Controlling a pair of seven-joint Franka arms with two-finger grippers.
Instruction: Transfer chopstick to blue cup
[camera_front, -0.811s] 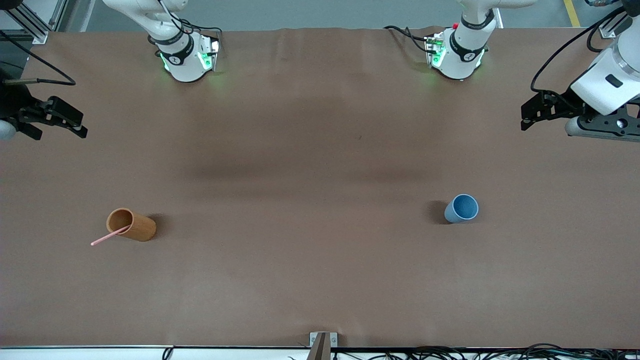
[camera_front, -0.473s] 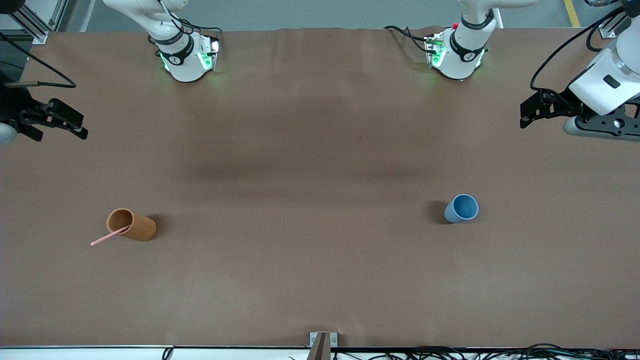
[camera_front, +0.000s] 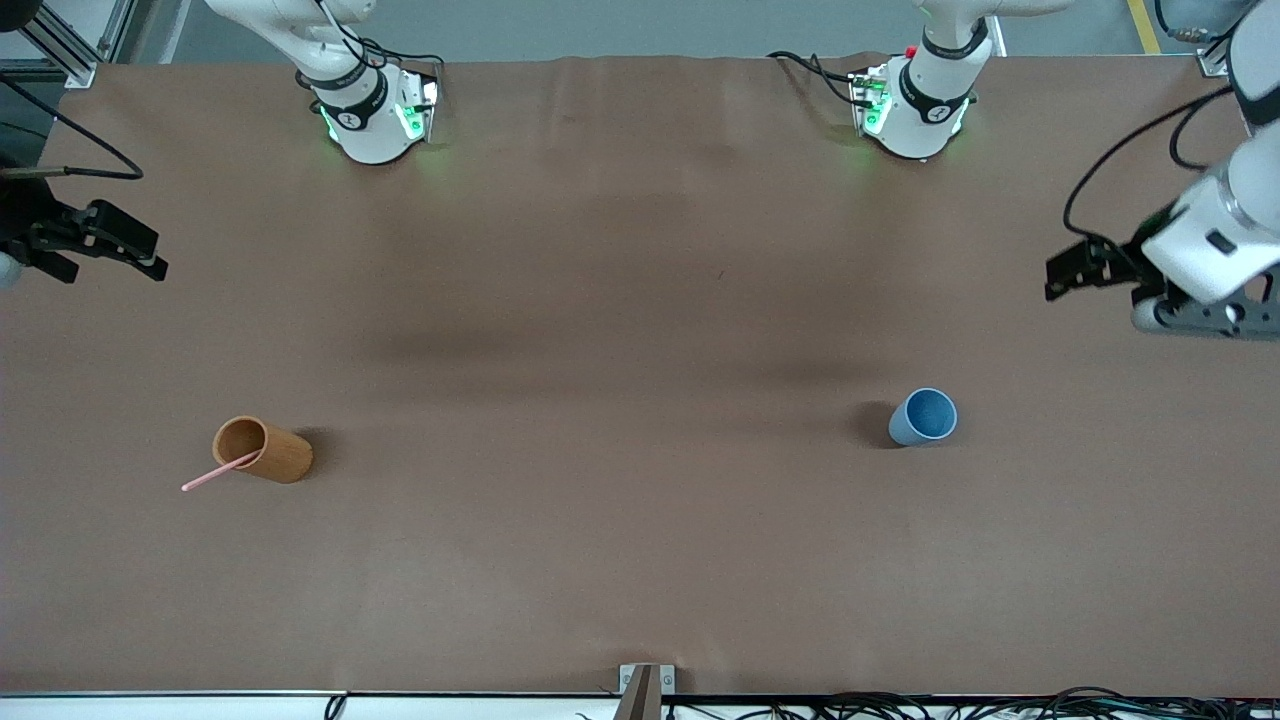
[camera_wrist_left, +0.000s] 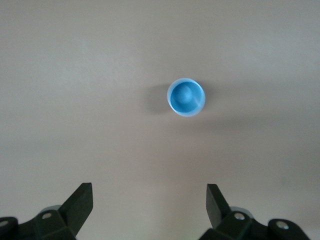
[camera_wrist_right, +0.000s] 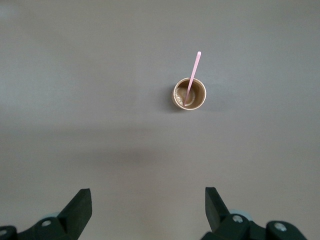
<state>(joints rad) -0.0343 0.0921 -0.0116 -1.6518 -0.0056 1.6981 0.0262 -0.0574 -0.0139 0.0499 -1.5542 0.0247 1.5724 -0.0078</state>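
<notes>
My left gripper will hold the blue cup by its rim, so the cup's opening stays free for the chopstick.
A thin pale-pink chopstick leans out of an upright orange-brown cup toward the right arm's end of the table. The blue cup stands upright and holds nothing, toward the left arm's end. My right gripper hangs open and holds nothing, high over the table's edge at its own end, well away from the orange-brown cup. Open as well, my left gripper hovers over the table at the other end, apart from the blue cup.
The two arm bases stand along the table's edge farthest from the front camera. A brown cloth covers the table. Cables and a small bracket lie along the nearest edge.
My left gripper has dropped lower in the front view, toward the blue cup. The right gripper has shifted slightly outward. Cups and chopstick have not moved.
</notes>
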